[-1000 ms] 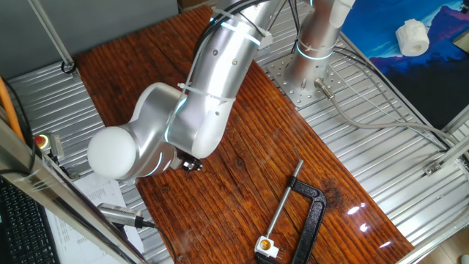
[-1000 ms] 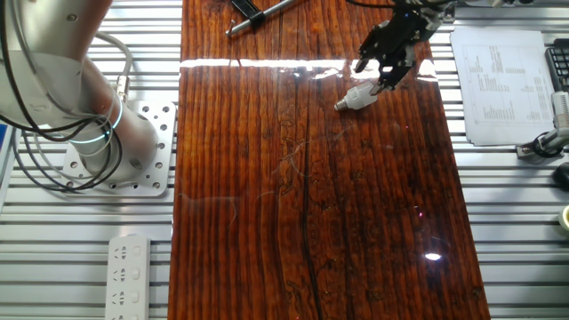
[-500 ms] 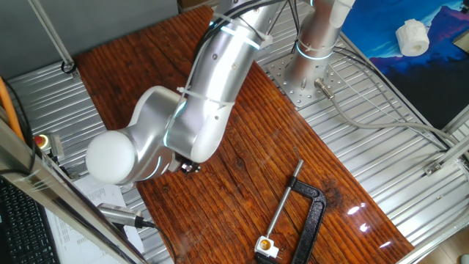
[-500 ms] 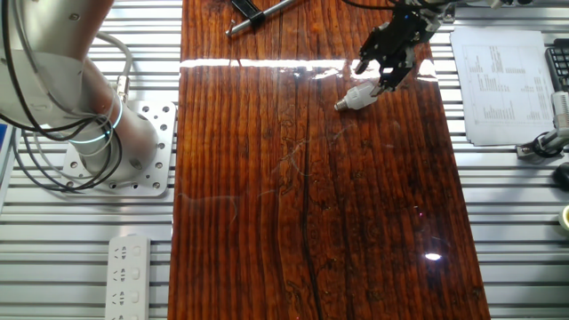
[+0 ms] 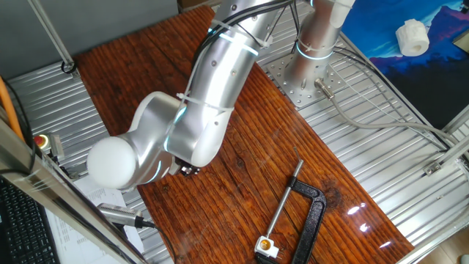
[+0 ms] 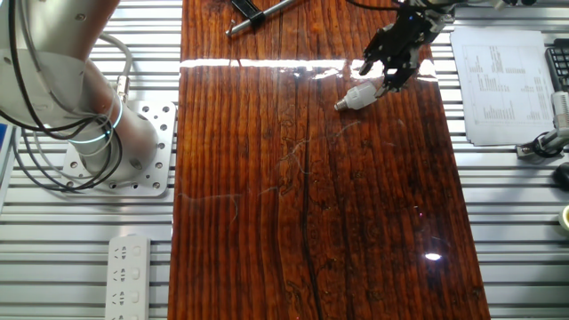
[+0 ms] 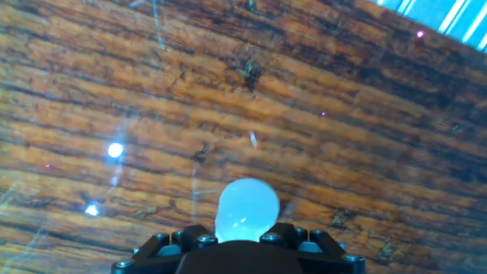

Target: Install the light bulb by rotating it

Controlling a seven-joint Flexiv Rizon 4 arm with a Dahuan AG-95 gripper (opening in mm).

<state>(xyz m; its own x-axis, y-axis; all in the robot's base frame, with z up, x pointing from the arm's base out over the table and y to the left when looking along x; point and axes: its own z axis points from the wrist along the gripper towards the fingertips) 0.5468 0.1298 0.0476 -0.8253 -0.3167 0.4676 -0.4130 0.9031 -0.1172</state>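
Note:
My gripper grabs the light bulb's dome end next, so the bulb's screw base stays free to turn into the socket.
The light bulb (image 6: 357, 95) lies on its side on the wooden board (image 6: 311, 196), near the right edge, with its grey screw base pointing left. My gripper (image 6: 379, 77) hangs just above and to the right of it. Its two black fingers stand apart, so it is open, and the bulb is not between them in this view. In the hand view the bulb's white dome (image 7: 247, 207) shows at the bottom centre, right over the black gripper body (image 7: 245, 247). In the one fixed view my arm hides the bulb, and only a black bit of the gripper (image 5: 189, 170) shows.
A black clamp (image 5: 311, 213) with a long screw rod lies on the board; its small white and yellow end block (image 5: 266, 248) is at the frame's bottom edge. A printed sheet (image 6: 502, 84) lies right of the board. The arm's base (image 6: 116, 147) and a power strip (image 6: 129, 276) are to its left.
The gripper has shifted a little to the right over the bulb, and the arm's elbow has dropped slightly. The bulb has stayed where it lay.

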